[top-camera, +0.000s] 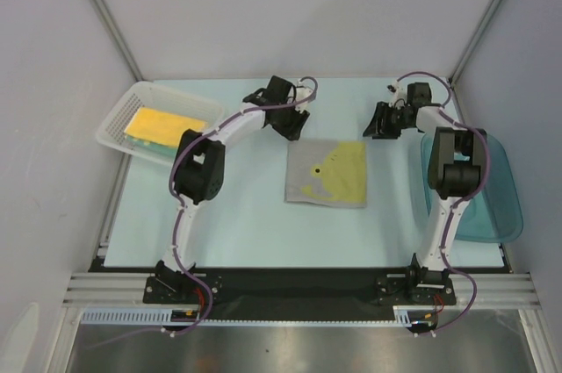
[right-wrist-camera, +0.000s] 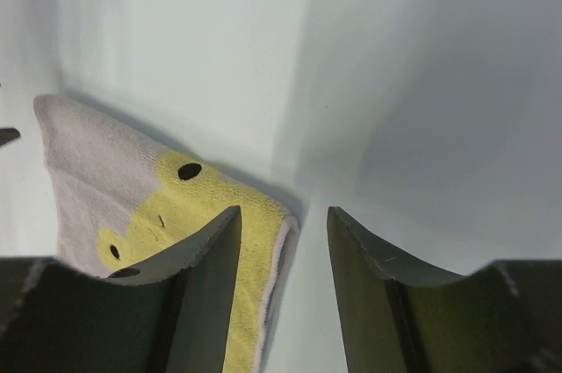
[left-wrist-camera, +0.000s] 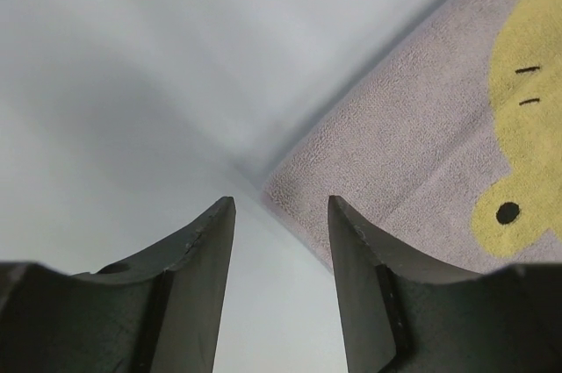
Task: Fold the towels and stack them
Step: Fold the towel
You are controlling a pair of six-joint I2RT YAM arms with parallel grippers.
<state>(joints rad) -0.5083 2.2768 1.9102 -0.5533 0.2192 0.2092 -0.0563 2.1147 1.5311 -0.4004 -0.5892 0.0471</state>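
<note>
My left gripper's fingers are still above the towel, so it is too early to close on the corner. The gripper first lowers to the towel's corner (top-camera: 291,142) (left-wrist-camera: 277,192) now.
A grey towel with a yellow chick face (top-camera: 326,173) lies folded flat in the middle of the table. My left gripper (top-camera: 294,125) hangs open just beyond its far left corner (left-wrist-camera: 290,182), nothing between the fingers (left-wrist-camera: 362,259). Open as well, my right gripper (top-camera: 379,125) hovers past the far right corner (right-wrist-camera: 272,215), where two layered edges show. Its fingers (right-wrist-camera: 202,250) hold nothing. Folded yellow and teal towels (top-camera: 161,130) are stacked in the white mesh basket (top-camera: 123,114) at the far left.
A blue translucent tub (top-camera: 496,206) stands at the right edge beside the right arm. Grey enclosure walls close the table on three sides. Both arm bases are bolted at the near edge.
</note>
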